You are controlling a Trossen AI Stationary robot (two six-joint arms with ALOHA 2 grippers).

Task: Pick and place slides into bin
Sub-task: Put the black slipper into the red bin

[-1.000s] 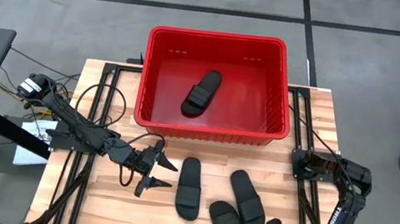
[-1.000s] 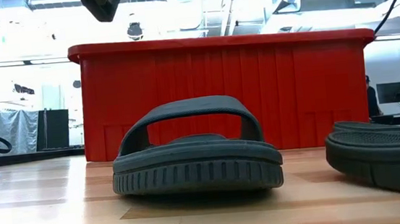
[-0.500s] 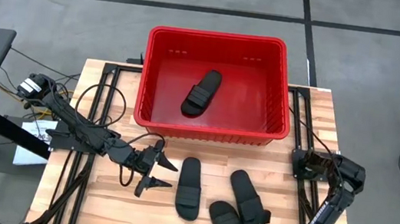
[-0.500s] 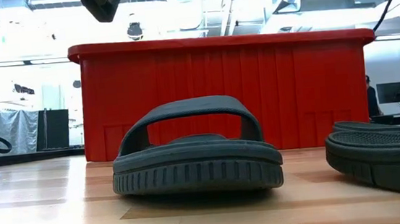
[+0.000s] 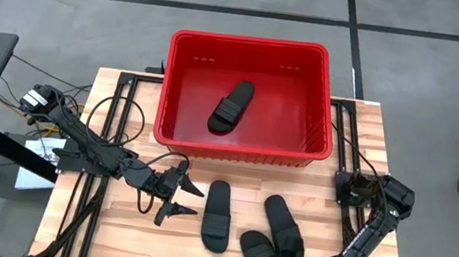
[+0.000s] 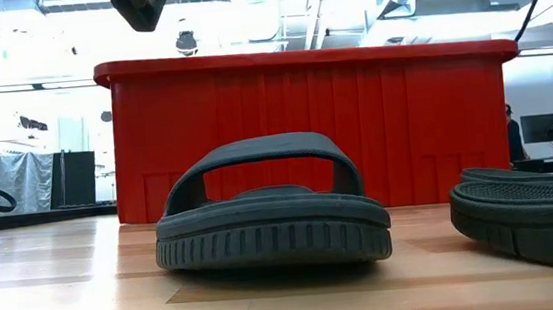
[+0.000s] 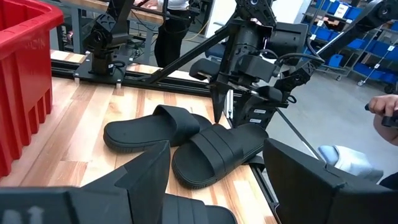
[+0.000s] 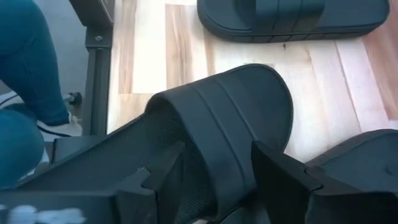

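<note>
My right gripper's fingers both hang at the strap (image 8: pixel 208 127), still too high to grip it, so my right gripper needs to move down first, and only then close on the slide.
The red bin (image 5: pixel 183 87) stands at the table's far middle with one black slide (image 5: pixel 231 106) lying on its floor. Three more slides rest sole-down on the wood in front of it: one in the middle (image 5: pixel 217 215), one to its right (image 5: pixel 283 227), and one nearest the front edge (image 5: pixel 257 256). My right gripper (image 8: pixel 217 177) is open over that nearest slide, a finger on either side of its ribbed strap (image 8: pixel 217 118). My left gripper (image 5: pixel 180 200) stands open left of the middle slide with nothing between its fingers. My right gripper points down at the strap of the nearest slide with its fingers (image 8: pixel 283 174) apart. I cannot tell whether they touch the strap. The slide lies flat on the table.
Black frame rails (image 5: pixel 114 131) run along the table's left and right sides. The bin's wall (image 6: pixel 305 132) rises behind the middle slide (image 6: pixel 272 216). A person's leg in blue (image 8: pixel 22 93) stands beside the table's near edge, and people stand beyond the table in the left wrist view.
My right gripper has swung toward the table's left along the near edge and come over the nearest slide. The slides and my left arm have kept still.
</note>
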